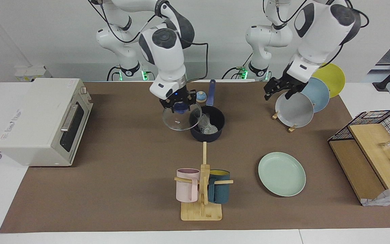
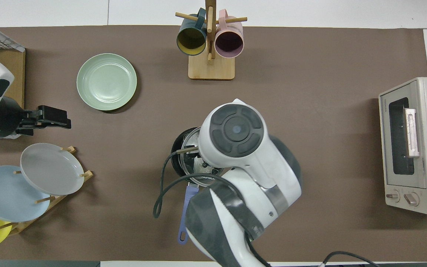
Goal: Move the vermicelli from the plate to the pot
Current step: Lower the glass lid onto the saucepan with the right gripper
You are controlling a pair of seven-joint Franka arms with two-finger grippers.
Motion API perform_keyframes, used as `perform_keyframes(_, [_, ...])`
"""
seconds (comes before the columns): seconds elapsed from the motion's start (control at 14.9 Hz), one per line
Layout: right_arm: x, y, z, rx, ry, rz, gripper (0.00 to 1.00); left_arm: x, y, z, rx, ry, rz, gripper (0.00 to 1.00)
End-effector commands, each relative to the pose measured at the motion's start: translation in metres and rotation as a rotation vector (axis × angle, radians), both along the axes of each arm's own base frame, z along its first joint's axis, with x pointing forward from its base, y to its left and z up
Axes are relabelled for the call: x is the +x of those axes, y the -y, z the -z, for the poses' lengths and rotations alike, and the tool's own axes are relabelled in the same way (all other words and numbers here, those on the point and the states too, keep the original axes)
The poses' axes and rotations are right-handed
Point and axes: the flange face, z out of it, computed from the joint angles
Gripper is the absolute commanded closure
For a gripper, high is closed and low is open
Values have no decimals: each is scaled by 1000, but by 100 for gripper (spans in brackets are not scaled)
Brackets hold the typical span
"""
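The glass lid hangs tilted and off-centre over the dark pot's rim, so my right gripper should keep holding the glass lid for now. It needs to lower the lid about 7 cm and move it about 4 cm across, toward the pot's centre, before letting go.
The dark pot (image 1: 207,137) stands mid-table with its blue handle (image 1: 211,92) pointing toward the robots. A wispy nest of vermicelli (image 1: 208,126) lies inside it. My right gripper (image 1: 180,105) is shut on the blue knob of a glass lid (image 1: 178,122), which it holds tilted over the pot's rim on the right arm's side. In the overhead view the right arm hides most of the pot (image 2: 176,155). The mint-green plate (image 1: 282,174) (image 2: 106,82) lies bare, farther from the robots. My left gripper (image 1: 277,96) (image 2: 68,119) hangs open and holds nothing above the grey plate (image 1: 295,110).
A wooden rack holds the grey plate, a light-blue plate (image 1: 318,93) and a yellow plate (image 1: 333,78). A mug tree (image 1: 201,189) carries a pink and a teal mug. A toaster oven (image 1: 42,122) sits at the right arm's end, a wire basket (image 1: 374,149) at the left arm's end.
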Motion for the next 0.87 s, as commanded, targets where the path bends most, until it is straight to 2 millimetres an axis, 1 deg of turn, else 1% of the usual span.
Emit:
perform_keyframes(0.0, [8, -15, 21, -21, 22, -9, 63, 2, -6, 2, 29, -8, 18, 0])
perform_keyframes(0.07, [0, -29, 30, -44, 32, -42, 63, 3, -6, 1, 39, -2, 19, 0])
perform_keyframes(0.13, [-2, -35, 37, -63, 44, -59, 63, 4, -7, 0, 66, 6, 26, 0])
perform_keyframes(0.27, [0, -34, 42, -70, 46, -59, 63, 6, -8, -6, 79, 9, 30, 0])
perform_keyframes(0.34, [-1, -36, 46, -62, 43, -55, 63, 8, -3, -9, 79, 11, 39, 0])
perform_keyframes(0.4, [-1, -36, 50, -58, 41, -54, 63, 8, -9, -12, 84, 5, 32, 0])
perform_keyframes(0.54, [-1, -45, 60, -52, 41, -36, 63, 7, -9, -17, 85, -5, 36, 0])
perform_keyframes(0.67, [3, -47, 68, -40, 46, -24, 63, 4, -8, -15, 87, -27, 39, 0])
perform_keyframes(0.8, [5, -45, 70, -39, 45, -18, 63, 1, -8, -8, 90, -43, 43, 0])
